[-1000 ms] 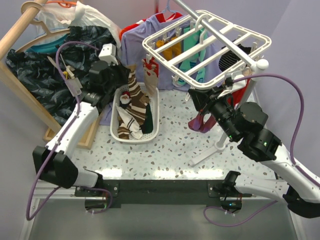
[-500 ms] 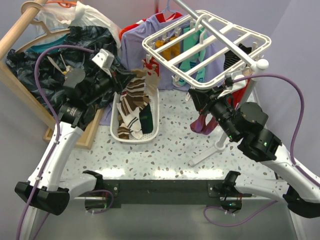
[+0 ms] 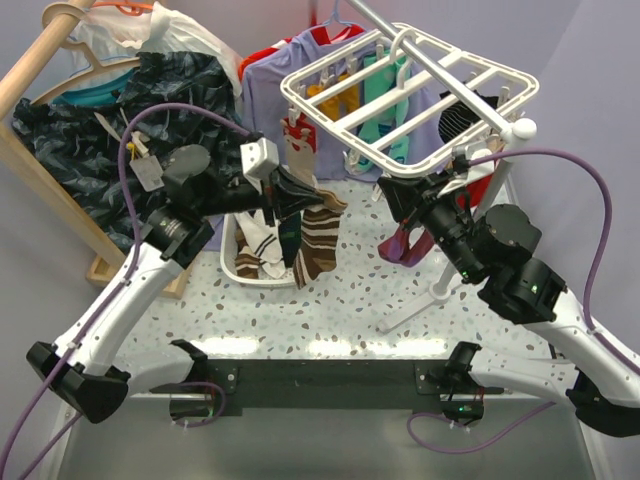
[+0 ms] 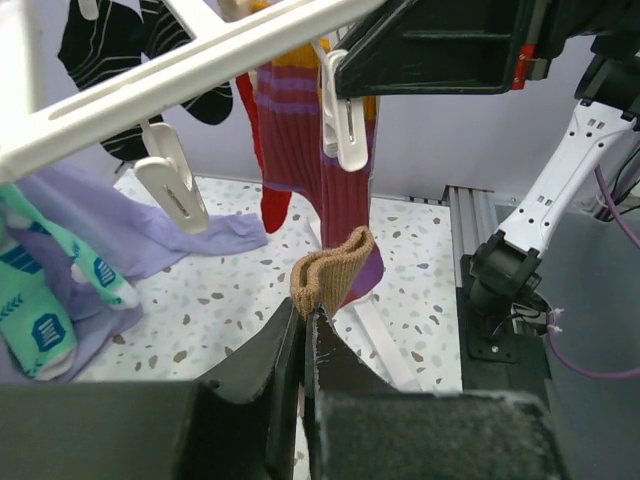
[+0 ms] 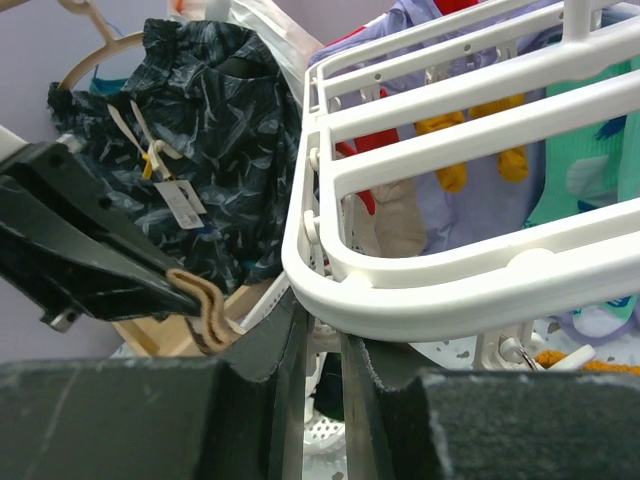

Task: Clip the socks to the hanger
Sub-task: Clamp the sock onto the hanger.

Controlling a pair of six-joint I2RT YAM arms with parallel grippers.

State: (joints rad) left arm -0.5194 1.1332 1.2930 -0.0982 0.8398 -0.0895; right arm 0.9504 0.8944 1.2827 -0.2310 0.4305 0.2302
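Observation:
My left gripper keeps hold of the tan cuff for now and should move about 6 cm to the right and about 4 cm up before it opens, since the cuff is short of the white clip and the sock would drop if I opened.
The white grid hanger (image 3: 330, 125) hangs over the table's right half; its bar (image 4: 200, 65) and rim (image 5: 450, 290) show in both wrist views. My left gripper (image 3: 298, 196) is shut on the tan cuff of a brown cream-striped sock (image 3: 320, 240), which dangles above the table just left of the hanger's near corner; the cuff (image 4: 330, 275) sticks out past the fingertips. My right gripper (image 3: 395, 192) sits under that corner, its jaws closed on a white clip (image 5: 325, 335). A maroon sock (image 3: 400, 245) hangs clipped beside it (image 4: 335, 190).
A white slotted basket (image 3: 262, 281) with more socks stands left of centre. A wooden rail (image 3: 30, 70) with dark shorts (image 3: 90, 150) fills the far left. A lavender shirt (image 3: 265, 90) hangs behind. Free clips (image 4: 172, 190) dangle under the hanger. White stand legs (image 3: 420, 300) cross the table at the right.
My left arm has swung right from the basket, lifting the brown striped sock out and carrying it towards the hanger's near corner. The right arm has not moved.

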